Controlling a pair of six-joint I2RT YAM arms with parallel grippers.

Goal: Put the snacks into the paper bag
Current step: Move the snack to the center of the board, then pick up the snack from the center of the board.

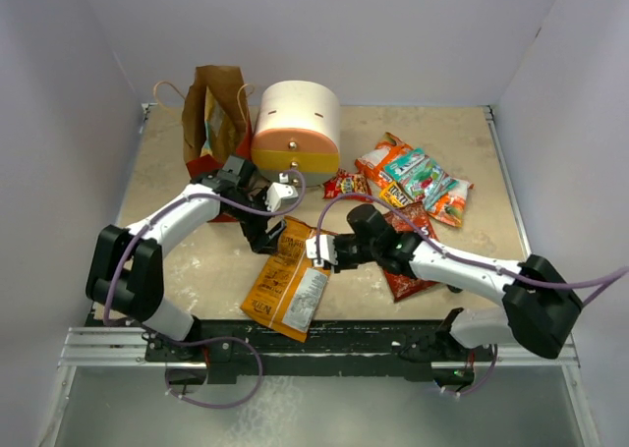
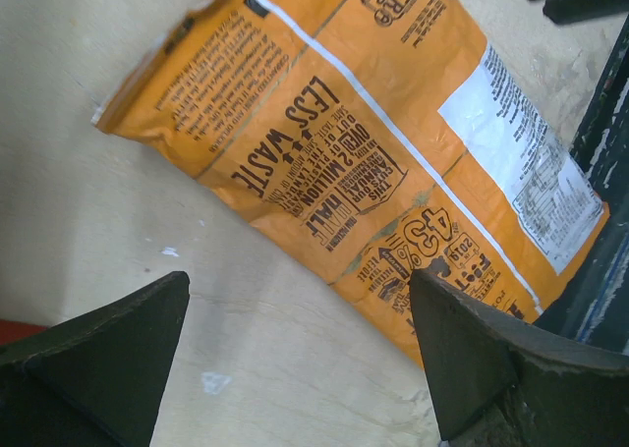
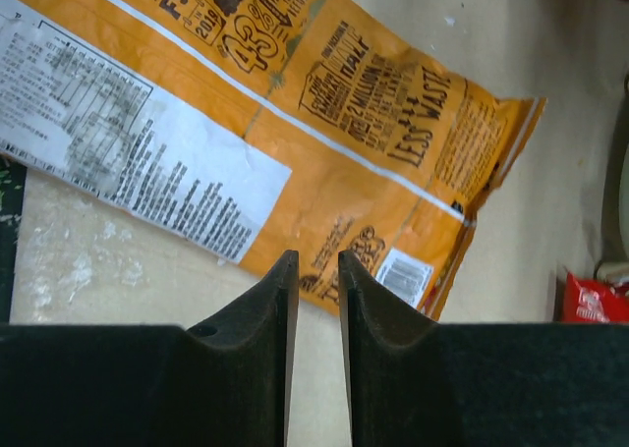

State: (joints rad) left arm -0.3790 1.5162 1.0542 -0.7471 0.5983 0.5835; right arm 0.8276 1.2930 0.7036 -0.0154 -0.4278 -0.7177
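My left gripper grips the large orange chip bag (image 1: 290, 282) by its far end (image 1: 295, 232) next, which leaves the chip bag's near end free to enter the paper bag.
A large orange chip bag (image 1: 290, 282) lies flat, print side up, near the table's front edge, between both grippers. My left gripper (image 1: 267, 229) hovers at its upper left end, jaws wide open over bare table (image 2: 300, 300), the bag (image 2: 334, 142) just beyond its right finger. My right gripper (image 1: 322, 251) hangs over the bag's right edge (image 3: 324, 162). Its fingers (image 3: 316, 258) stand a narrow gap apart with nothing between them. The brown paper bag (image 1: 211, 113) stands upright at the back left. More snacks (image 1: 418, 177) are piled at the back right.
A round cream, orange and yellow drawer unit (image 1: 295, 133) stands right beside the paper bag. A red chip bag (image 1: 408, 275) lies partly under my right arm. A small red packet (image 1: 344, 184) sits in front of the drawer unit.
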